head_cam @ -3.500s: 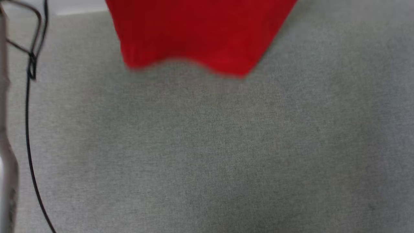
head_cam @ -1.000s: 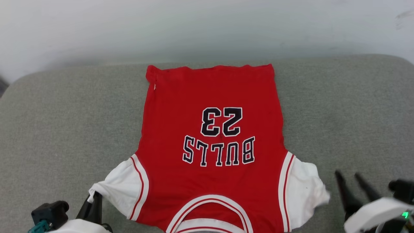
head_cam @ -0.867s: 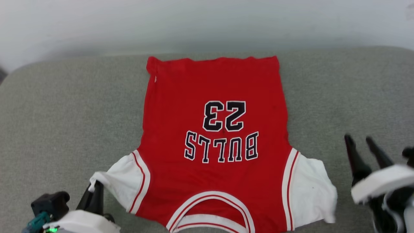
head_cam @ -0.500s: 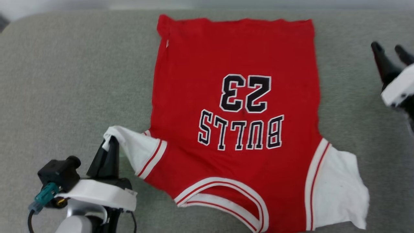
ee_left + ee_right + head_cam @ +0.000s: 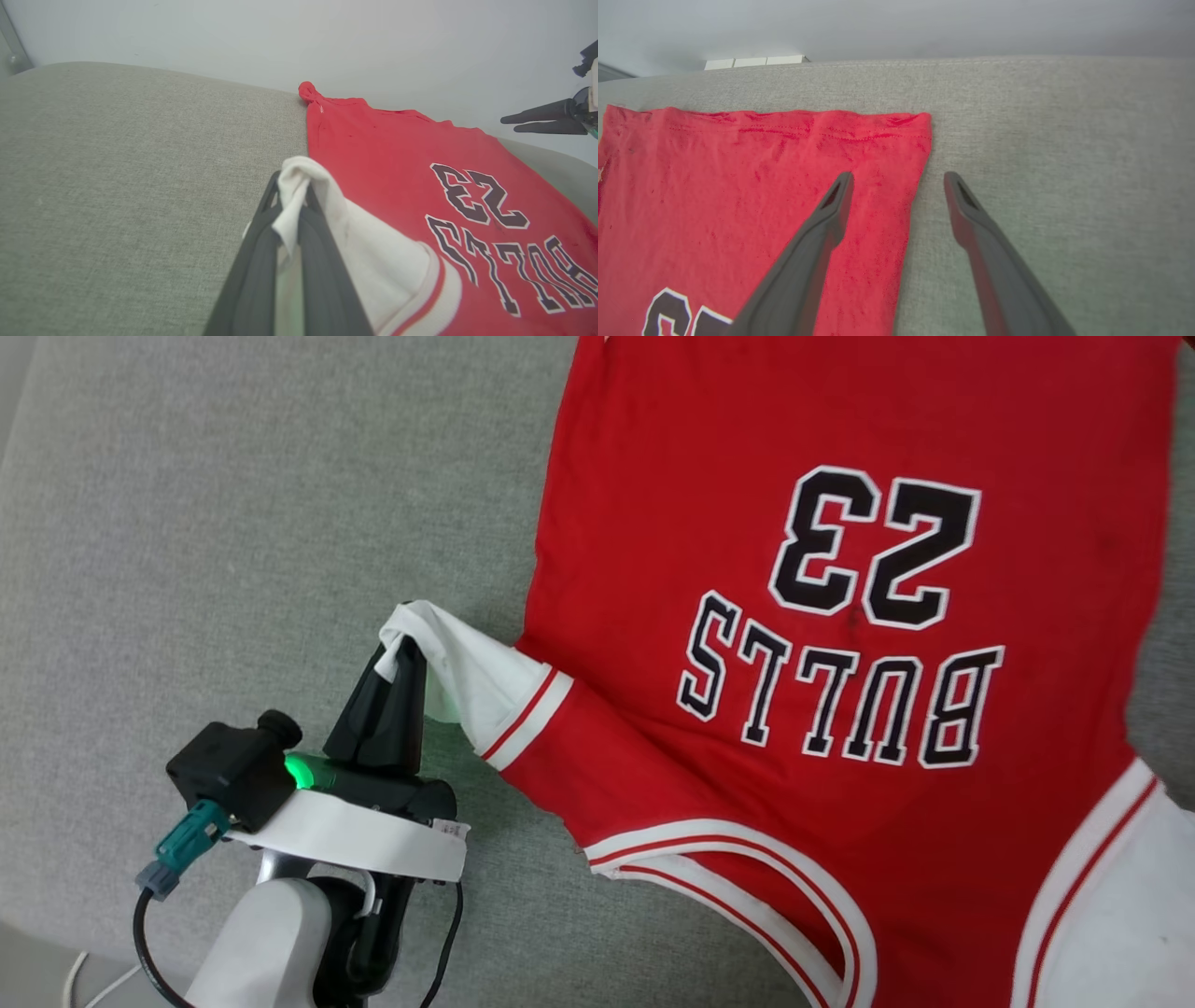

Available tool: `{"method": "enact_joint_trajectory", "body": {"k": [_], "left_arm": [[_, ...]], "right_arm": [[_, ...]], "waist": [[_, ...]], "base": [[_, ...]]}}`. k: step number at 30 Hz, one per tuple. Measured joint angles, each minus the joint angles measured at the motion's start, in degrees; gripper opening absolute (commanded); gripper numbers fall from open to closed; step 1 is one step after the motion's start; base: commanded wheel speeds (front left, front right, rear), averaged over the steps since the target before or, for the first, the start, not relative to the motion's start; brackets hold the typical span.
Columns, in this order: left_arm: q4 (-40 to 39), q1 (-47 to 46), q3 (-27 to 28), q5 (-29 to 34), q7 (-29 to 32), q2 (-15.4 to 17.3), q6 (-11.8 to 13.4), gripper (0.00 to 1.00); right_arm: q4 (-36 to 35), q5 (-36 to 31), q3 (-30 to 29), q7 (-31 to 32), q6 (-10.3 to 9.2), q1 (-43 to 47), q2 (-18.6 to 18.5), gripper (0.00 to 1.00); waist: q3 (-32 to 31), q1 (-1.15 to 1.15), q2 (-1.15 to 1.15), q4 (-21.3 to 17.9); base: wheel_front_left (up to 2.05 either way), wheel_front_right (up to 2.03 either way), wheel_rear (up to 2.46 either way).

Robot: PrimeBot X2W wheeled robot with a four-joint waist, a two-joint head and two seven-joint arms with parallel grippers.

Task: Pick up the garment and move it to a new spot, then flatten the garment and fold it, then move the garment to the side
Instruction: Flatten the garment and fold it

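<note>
I will next use my right gripper to grab the garment by its red hem corner (image 5: 921, 126), so that I can turn the garment over onto its printed front.
The garment (image 5: 840, 644), a red T-shirt with white sleeves and a black-and-white "BULLS 23" print, lies spread face up on the grey cushion (image 5: 233, 523). My left gripper (image 5: 403, 658) is shut on the tip of its left white sleeve (image 5: 467, 677), lifting that sleeve off the cushion. In the left wrist view the white cloth (image 5: 299, 196) is pinched between the two dark fingers (image 5: 322, 261). My right gripper (image 5: 899, 179) hangs open above the far hem corner (image 5: 920, 123) of the garment (image 5: 738, 186), one finger over the red cloth, the other over bare cushion.
The grey cushion (image 5: 1064, 163) extends beyond the hem to a pale wall (image 5: 280, 32). A white power strip (image 5: 754, 60) sits behind the cushion's far edge. The cushion's front left edge (image 5: 56, 915) lies near my left arm. The right gripper (image 5: 544, 119) hovers over the shirt's hem corner.
The head camera has tilted down and left. My left gripper, still holding the sleeve tip, has lowered it. My right gripper has travelled forward to the hem corner.
</note>
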Motion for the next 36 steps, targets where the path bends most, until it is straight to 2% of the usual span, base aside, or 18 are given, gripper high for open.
{"method": "enact_joint_trajectory", "body": {"k": [4, 8, 9, 10, 11, 19, 25, 29, 36], "left_arm": [[0.1, -1.2, -0.4, 0.3, -0.6, -0.4, -0.6, 0.0], [0.8, -1.5, -0.6, 0.3, -0.9, -0.5, -1.0, 0.0], [0.9, -1.7, -0.6, 0.3, -0.9, -0.6, -1.1, 0.0], [1.0, -1.8, -0.6, 0.2, -1.0, -0.7, -1.3, 0.0], [1.3, -1.8, -0.6, 0.1, -1.1, -0.9, -1.3, 0.0], [4.1, -1.8, -0.6, -0.5, -1.2, -1.1, -1.7, 0.0], [6.1, 0.8, 1.3, -1.9, -1.2, -0.1, -0.7, 0.0], [6.8, 4.7, 3.4, -2.9, -0.1, 1.9, 1.0, 0.0], [7.1, 9.6, 6.2, -4.3, 1.9, 4.3, 3.4, 0.0]], "right_arm": [[3.9, -3.1, -1.4, 2.4, 0.0, -1.2, 1.6, 1.0], [6.5, -5.7, -4.0, 6.9, 0.02, -3.7, 1.7, 1.0], [7.1, -6.4, -4.9, 7.9, 0.04, -4.2, 1.8, 0.89], [7.6, -7.1, -5.9, 8.7, 0.05, -4.6, 1.9, 0.26], [8.0, -8.0, -6.6, 9.5, 0.07, -4.7, 2.0, 0.0], [8.3, -12.6, -8.2, 10.4, 0.0, -4.4, 3.3, 0.0], [6.0, -12.9, -3.5, 10.6, 0.01, -2.8, 1.8, 0.0], [1.3, -7.4, 3.5, 10.7, 0.01, 4.3, -0.3, 0.0], [-11.8, 3.3, 8.9, 11.5, 0.01, 20.7, -5.0, 0.0]], "waist": [[2.8, 0.0, 0.0, 1.8], [4.0, -0.01, 0.0, 3.0], [4.0, -0.01, 0.0, 3.1], [4.0, -0.01, 0.0, 3.2], [3.9, -0.01, 0.0, 3.3], [1.3, -0.01, 0.0, 3.5], [-3.4, -0.01, 0.0, 2.2], [-8.8, -0.01, 0.0, 0.0], [-15.7, -0.02, 0.0, -5.0]], "base": [[0.0, 0.0, 0.0], [0.0, 0.0, 0.0], [0.0, 0.0, 0.0], [0.0, 0.0, 0.0], [0.0, 0.0, 0.0], [0.0, 0.0, 0.0], [0.0, 0.0, 0.0], [0.0, 0.0, 0.0], [0.0, 0.0, 0.0]]}}
